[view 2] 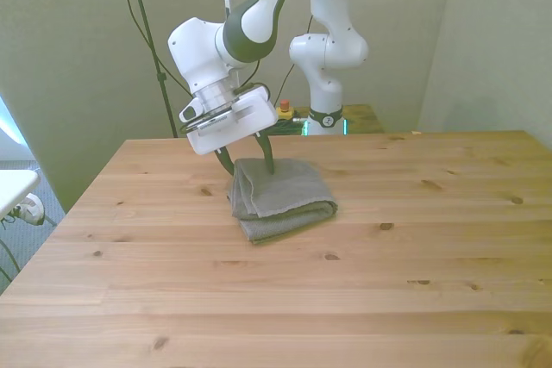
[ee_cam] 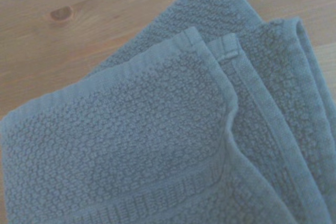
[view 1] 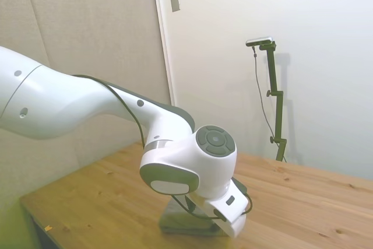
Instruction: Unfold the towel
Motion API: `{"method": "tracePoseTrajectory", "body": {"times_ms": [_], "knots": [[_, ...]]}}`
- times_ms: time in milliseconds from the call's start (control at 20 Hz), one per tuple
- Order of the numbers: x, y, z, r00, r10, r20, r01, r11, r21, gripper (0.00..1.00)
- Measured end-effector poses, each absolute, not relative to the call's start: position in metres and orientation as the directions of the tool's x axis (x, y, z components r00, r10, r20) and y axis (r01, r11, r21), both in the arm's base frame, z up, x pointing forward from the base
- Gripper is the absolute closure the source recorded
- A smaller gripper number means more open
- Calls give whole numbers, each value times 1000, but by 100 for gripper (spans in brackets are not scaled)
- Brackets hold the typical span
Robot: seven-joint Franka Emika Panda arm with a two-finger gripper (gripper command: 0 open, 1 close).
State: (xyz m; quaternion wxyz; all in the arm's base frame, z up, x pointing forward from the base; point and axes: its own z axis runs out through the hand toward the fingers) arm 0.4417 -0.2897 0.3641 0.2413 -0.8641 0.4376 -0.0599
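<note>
My gripper is to grab that hemmed corner (ee_cam: 218, 51) of the towel next, because the towel's hemmed edges stand fanned (ee_cam: 268, 93) at one corner and the rest lies flat.
The grey towel (view 2: 283, 200) lies folded in thick layers on the wooden table (view 2: 414, 239), left of the middle in the front view. My gripper (view 2: 248, 162) reaches down over its far corner, open, with one dark finger on each side of that corner. Whether the fingertips (view 2: 269, 158) touch the cloth is unclear. In the side view only a strip of the towel (view 1: 185, 224) shows beneath my white wrist, which hides the fingers. The wrist view is filled by the towel (ee_cam: 157, 145), with several hemmed edges stacked and fanned at one corner.
Bare wood (ee_cam: 79, 30) with a dark knot shows beside the towel in the wrist view. The robot's base (view 2: 328, 84) stands behind the table's far edge. A grey wall closes the side view's left and back.
</note>
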Motion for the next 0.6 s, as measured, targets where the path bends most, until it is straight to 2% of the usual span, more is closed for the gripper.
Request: {"method": "tracePoseTrajectory", "body": {"times_ms": [600], "knots": [[434, -288, 372, 614, -782, -102, -718, -501, -483, 100]]}}
